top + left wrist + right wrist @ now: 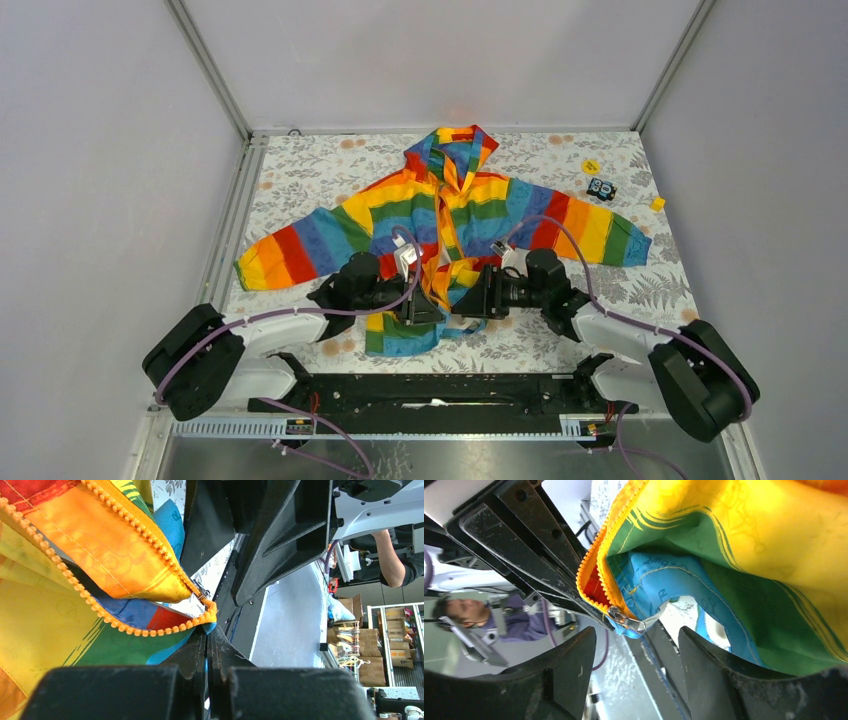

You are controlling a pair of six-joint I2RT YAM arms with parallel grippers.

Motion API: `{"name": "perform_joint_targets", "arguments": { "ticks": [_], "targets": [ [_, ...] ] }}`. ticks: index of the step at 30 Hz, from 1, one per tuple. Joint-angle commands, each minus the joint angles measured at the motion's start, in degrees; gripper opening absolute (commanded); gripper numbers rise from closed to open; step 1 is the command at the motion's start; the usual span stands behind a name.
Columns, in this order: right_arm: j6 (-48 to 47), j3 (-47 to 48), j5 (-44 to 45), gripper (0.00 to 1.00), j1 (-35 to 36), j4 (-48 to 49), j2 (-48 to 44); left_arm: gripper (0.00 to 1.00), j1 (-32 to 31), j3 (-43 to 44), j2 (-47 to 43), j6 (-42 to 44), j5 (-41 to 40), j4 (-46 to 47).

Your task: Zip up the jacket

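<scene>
The robot's right gripper should next zip the jacket, so it should grab the metal zipper slider by its pull tab (203,589) and leave the orange teeth (150,631) free.
The rainbow-striped jacket (470,215) lies spread flat, hood at the far end, its front open along the orange zipper (447,240). Both grippers meet at the bottom hem. My left gripper (428,305) (212,629) is shut on the blue hem edge just below the zipper's end, where the orange teeth (150,631) curve round. My right gripper (472,295) (636,642) is open. The metal zipper slider (626,621) hangs just beyond its fingertips (569,665), touching neither. The same slider (201,591) shows in the left wrist view.
A floral cloth (300,175) covers the table. At the back right lie a yellow disc (590,166), a small blue-and-black toy (601,188) and a yellow cube (657,204). Metal frame posts (210,70) stand at the back corners. The black base rail (440,390) runs along the near edge.
</scene>
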Motion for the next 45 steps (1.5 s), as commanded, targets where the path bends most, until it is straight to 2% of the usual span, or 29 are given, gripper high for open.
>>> {"name": "perform_joint_targets", "arguments": {
  "ticks": [1,5,8,15,21,25,27,33,45],
  "targets": [
    [12.72,-0.62,-5.67,0.68,-0.31,14.08,4.60,0.00,0.15,-0.49,-0.35,1.20,2.00,2.24],
    [15.03,-0.71,-7.70,0.60,-0.40,18.82,8.00,0.00,0.13,-0.37,0.45,1.43,1.92,2.21],
    [15.01,-0.76,-7.37,0.52,-0.36,17.98,8.03,0.00,0.12,-0.22,0.80,1.56,1.99,2.04],
    [14.04,-1.08,-6.49,0.48,-0.32,14.82,6.09,0.00,0.15,0.11,0.71,2.33,1.57,0.57],
    [9.28,0.32,-4.39,0.48,-0.33,5.75,2.59,0.00,0.11,0.19,0.92,2.53,1.35,0.33],
    [8.50,0.77,-4.35,0.47,-0.32,3.48,1.02,0.00,0.10,0.41,1.39,2.66,1.36,0.13],
    [8.50,0.75,-4.65,0.46,-0.33,3.31,0.96,0.00,0.15,0.46,1.65,2.63,1.53,0.17],
    [8.66,1.49,-5.07,0.33,-0.37,4.01,1.56,0.00,0.14,0.56,2.12,2.48,1.73,0.32],
    [13.29,2.40,-4.60,0.28,-0.37,10.46,6.13,0.00,0.14,0.55,2.13,2.08,1.89,0.63]
  ]
}}
